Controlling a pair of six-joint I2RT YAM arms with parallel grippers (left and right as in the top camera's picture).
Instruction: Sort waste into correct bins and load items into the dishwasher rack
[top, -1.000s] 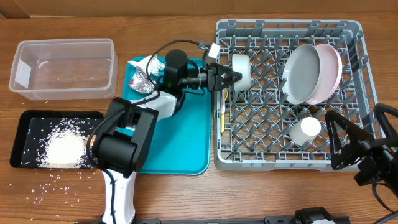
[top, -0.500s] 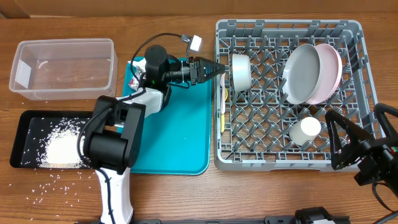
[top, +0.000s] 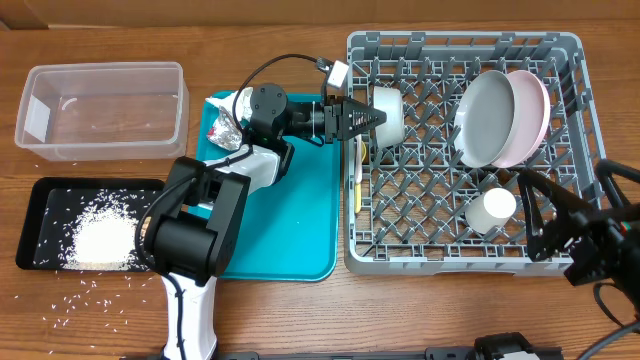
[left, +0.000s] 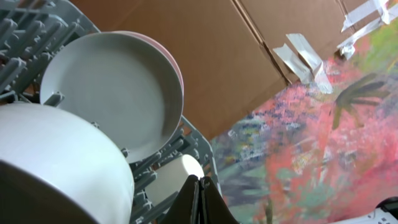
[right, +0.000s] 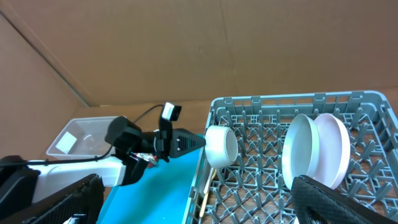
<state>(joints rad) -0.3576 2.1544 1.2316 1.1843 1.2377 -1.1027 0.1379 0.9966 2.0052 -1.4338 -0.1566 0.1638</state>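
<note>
The small white bowl (top: 388, 115) (left: 62, 165) would stay in the rack if I lifted my left gripper now, because the gripper's fingers are beside the bowl.
My left gripper (top: 368, 118) is shut on nothing, its tips just left of the small white bowl (top: 388, 115), which stands on edge in the dishwasher rack (top: 570, 48). In the left wrist view the shut gripper (left: 200, 181) points past the bowl (left: 62, 165) toward the grey plate (left: 112, 93) and the white cup (left: 181, 169). The grey plate (top: 483, 118) and pink plate (top: 532, 112) stand upright in the rack; the cup (top: 492, 208) sits below them. A yellow utensil (top: 358, 182) lies along the rack's left wall. My right gripper (top: 580, 205) hangs open over the rack's right front corner.
A crumpled foil wrapper (top: 228, 128) lies at the back of the teal tray (top: 290, 240). The clear tub (top: 100, 110) stands at the far left, the black tray (top: 50, 195) with a rice heap in front of it. Loose rice grains (top: 70, 298) dot the table.
My left gripper closed, drew back left from the bowl, then came forward to it again, shut. The right arm shifted slightly.
</note>
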